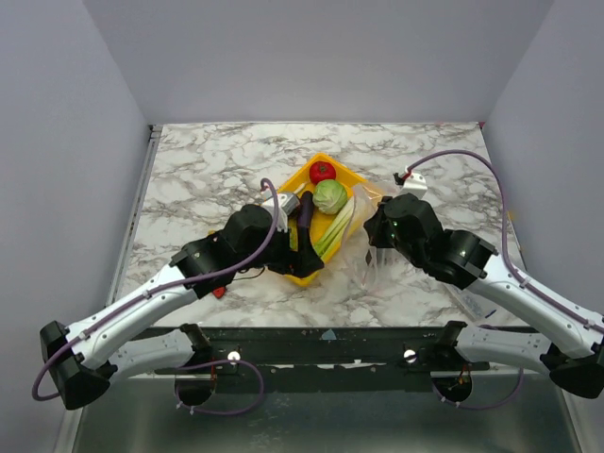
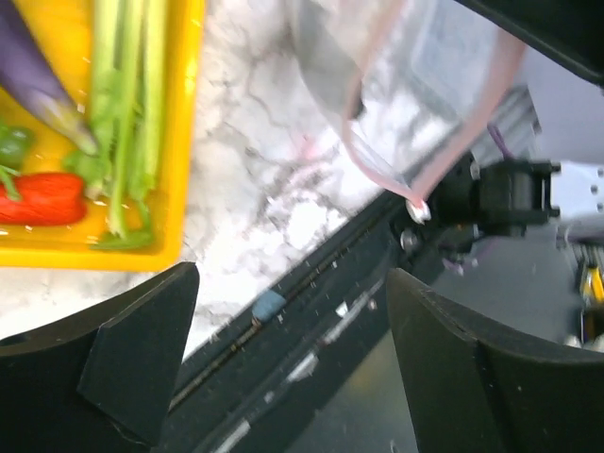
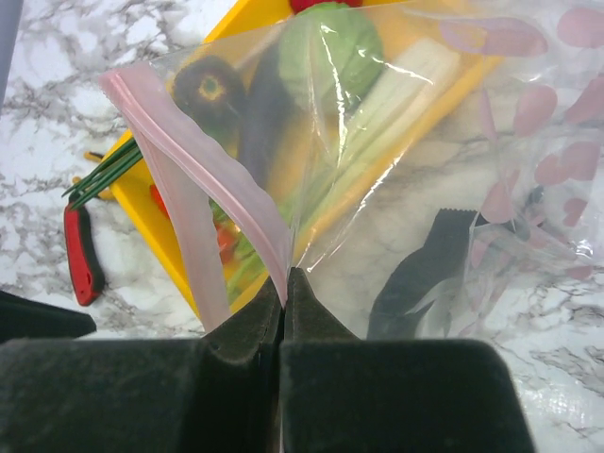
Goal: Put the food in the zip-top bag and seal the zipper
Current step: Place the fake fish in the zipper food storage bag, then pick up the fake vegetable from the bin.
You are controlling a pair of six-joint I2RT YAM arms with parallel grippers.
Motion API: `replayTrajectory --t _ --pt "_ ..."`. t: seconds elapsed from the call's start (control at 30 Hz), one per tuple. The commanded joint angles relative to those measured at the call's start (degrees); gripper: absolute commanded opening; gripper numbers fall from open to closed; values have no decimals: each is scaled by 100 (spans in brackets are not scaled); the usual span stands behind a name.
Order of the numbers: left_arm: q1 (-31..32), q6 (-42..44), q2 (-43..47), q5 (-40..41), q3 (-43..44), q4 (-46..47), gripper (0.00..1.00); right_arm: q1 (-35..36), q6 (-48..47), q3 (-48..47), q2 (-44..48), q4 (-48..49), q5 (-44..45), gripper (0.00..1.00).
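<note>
I will reach with my left gripper and grab the green stalks near their leafy end [image 3: 253,255], so the pale end stays free to go into the zip-top bag [image 3: 396,160].
The food lies in a yellow tray [image 1: 351,176]: a red tomato [image 1: 323,171], a green cabbage [image 1: 330,196], a pale bunch of celery [image 1: 337,225] and a purple eggplant [image 1: 305,212]. A red chili [image 2: 42,196] and green stalks [image 2: 127,113] show in the left wrist view. My right gripper [image 3: 285,283] is shut on the pinkish zipper strip [image 3: 203,175] of the clear zip-top bag [image 3: 396,160] and holds its mouth up right of the tray. My left gripper [image 2: 293,368] is open and empty above the tray's near corner, its jaws wide apart.
A red-handled tool [image 3: 83,255] lies on the marble left of the tray, with thin green onions [image 3: 104,177] by it. The table's dark front rail [image 2: 311,321] runs under the left gripper. Grey walls close in the sides and back.
</note>
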State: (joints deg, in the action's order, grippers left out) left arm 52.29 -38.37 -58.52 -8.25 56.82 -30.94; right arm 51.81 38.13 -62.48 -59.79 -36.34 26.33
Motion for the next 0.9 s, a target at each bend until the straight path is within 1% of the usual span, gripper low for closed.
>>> replayTrajectory --t 0.0,0.1,0.23,0.33,0.4,0.47,0.53,0.7,0.87 --pt "-617 9 322 293 -718 1156 83 22 228 -148 211 -351 858 0" --pt "-937 17 -42 21 -864 1644 83 21 195 -107 272 -327 903 0" --pt "-951 507 -1073 -93 -371 1851 79 18 124 -96 239 -279 869 0" --pt "-957 954 -1975 138 190 1637 76 15 85 -82 243 -246 847 0" --pt "-951 1297 -2630 397 585 1348 71 13 74 -59 271 -212 829 0" --pt "-965 1432 -3190 704 873 1154 70 13 63 -41 306 -195 790 0" --pt "-966 1571 -3695 849 1164 1016 66 13 48 -6 339 -163 772 0" --pt "-999 1563 -4444 927 1552 971 65 12 10 49 395 -164 752 0" --pt "-1002 1473 -4981 425 1743 942 65 13 2 135 462 -172 790 0"
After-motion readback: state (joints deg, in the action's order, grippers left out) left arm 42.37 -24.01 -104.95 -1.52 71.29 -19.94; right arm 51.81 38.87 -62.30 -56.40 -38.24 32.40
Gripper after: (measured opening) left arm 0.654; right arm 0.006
